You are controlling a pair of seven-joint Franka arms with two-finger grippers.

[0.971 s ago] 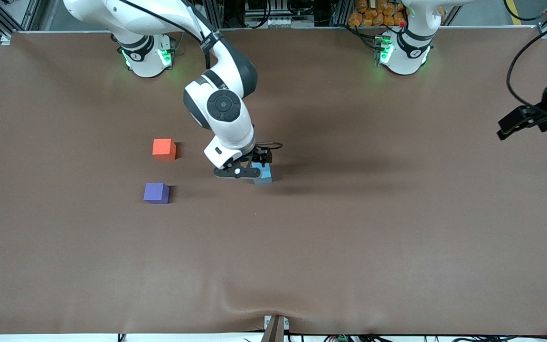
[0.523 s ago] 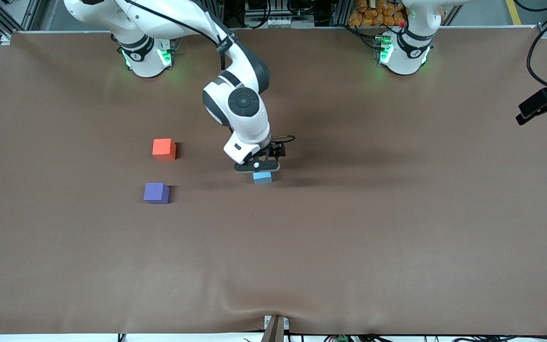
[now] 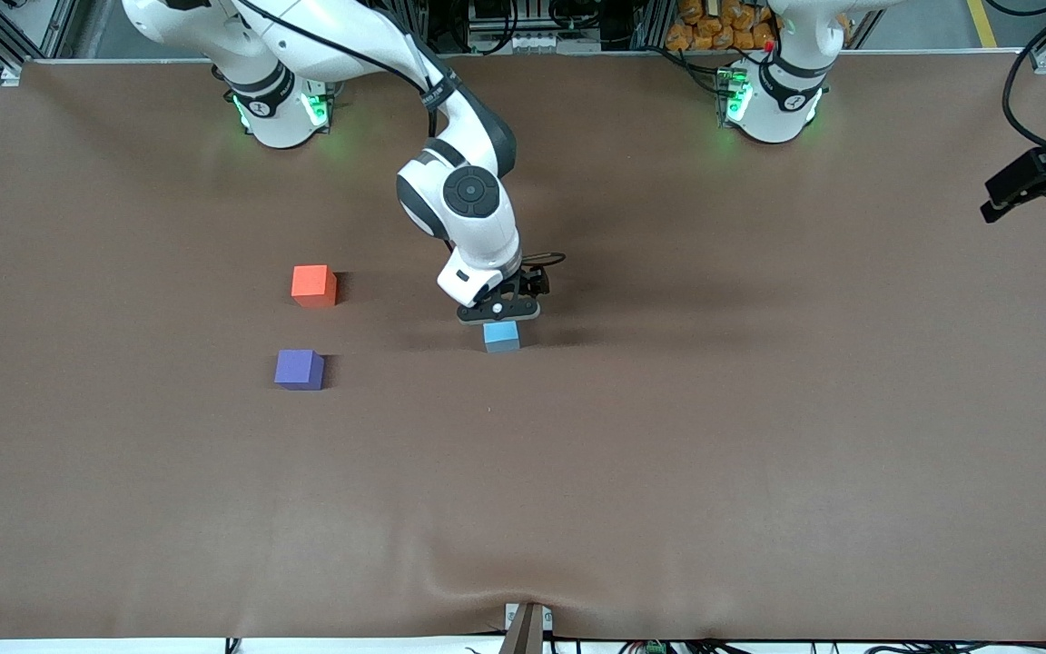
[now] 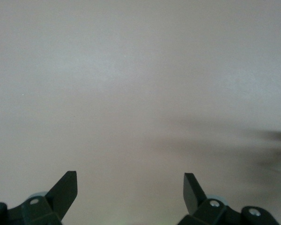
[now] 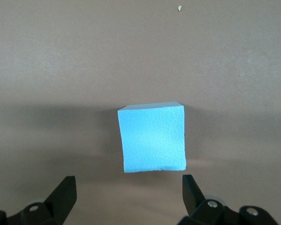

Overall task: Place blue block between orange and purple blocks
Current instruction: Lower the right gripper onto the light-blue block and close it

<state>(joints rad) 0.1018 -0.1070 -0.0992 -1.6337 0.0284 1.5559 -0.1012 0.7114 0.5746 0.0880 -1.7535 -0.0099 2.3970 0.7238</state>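
My right gripper grabs the sky-blue block point(image 3: 501, 336) by its opposite sides next. Then the block goes between the orange and purple blocks.
The sky-blue block point(image 3: 501, 336) rests on the brown table near its middle. It also shows in the right wrist view point(image 5: 152, 137), just ahead of the open fingers. My right gripper point(image 3: 498, 313) hangs open and empty just above the block, on its side toward the robots' bases. The orange block point(image 3: 313, 284) and the purple block point(image 3: 298, 369) sit toward the right arm's end, the purple one nearer the front camera. My left gripper point(image 3: 1027, 189) is open and empty, held up at the left arm's end of the table; its wrist view shows only bare table between its fingertips point(image 4: 65, 190).
The brown cloth-covered table point(image 3: 668, 436) has a wrinkle near its front edge point(image 3: 450, 572). The right arm's elbow point(image 3: 459, 195) looms over the table between its base and the blue block.
My right gripper shifted toward the left arm's end and now sits square over the blue block's back edge. My left gripper drew away toward the table's end and rose.
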